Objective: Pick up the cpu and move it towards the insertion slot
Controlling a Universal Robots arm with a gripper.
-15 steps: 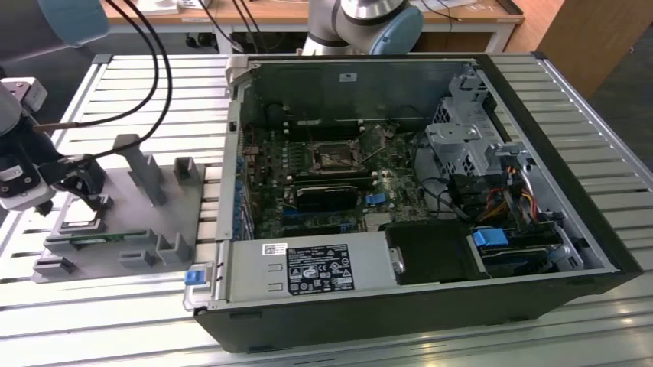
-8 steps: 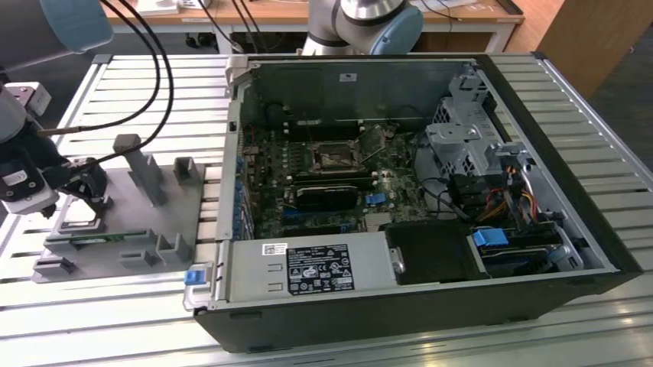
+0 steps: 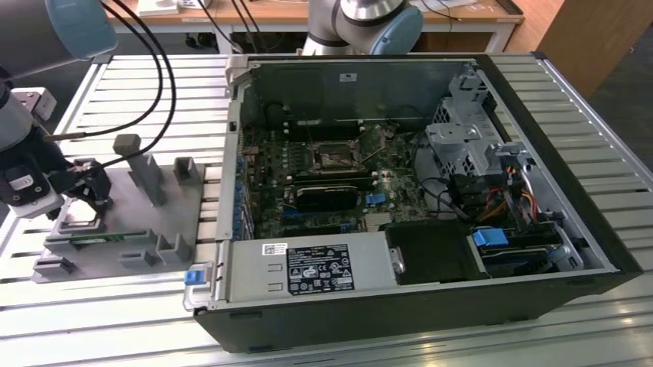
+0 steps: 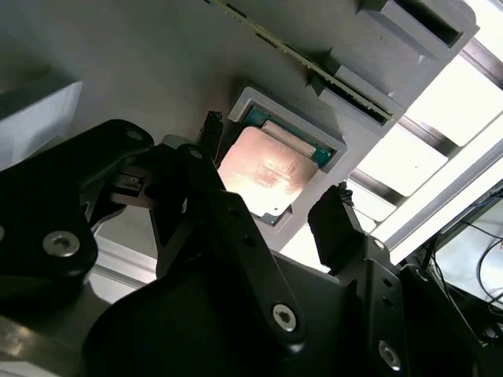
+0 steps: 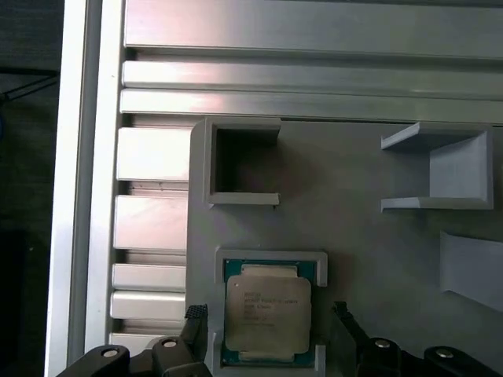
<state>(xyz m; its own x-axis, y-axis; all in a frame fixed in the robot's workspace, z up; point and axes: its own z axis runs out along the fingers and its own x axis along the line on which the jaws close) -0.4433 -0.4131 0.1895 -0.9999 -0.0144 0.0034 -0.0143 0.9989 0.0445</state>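
My open fingers are still a little above both side edges of the CPU in its grey hollow. My gripper should go down a little more before it closes, as it would close above the CPU now and miss it.
The cpu (image 5: 267, 314) lies flat in a square recess of the grey plastic fixture (image 5: 354, 173), its silvery top facing up; in the second wrist view the cpu (image 4: 263, 169) looks copper-tinted. My gripper (image 5: 268, 312) is open just above it, one black fingertip on each side of the recess, apart from the chip. In the second wrist view the gripper (image 4: 273, 161) straddles the chip the same way. The exterior view shows the gripper (image 3: 87, 191) over the fixture (image 3: 143, 229) at that view's left. The insertion slot (image 3: 334, 157) sits on the motherboard inside the open computer case (image 3: 571, 191).
A narrow green memory stick (image 3: 102, 238) stands in the fixture's front holder. Upright grey posts (image 3: 143, 172) rise from the fixture beside the gripper. Black cables (image 3: 153, 69) hang over the slatted aluminium table (image 3: 153, 298). The case walls surround the motherboard.
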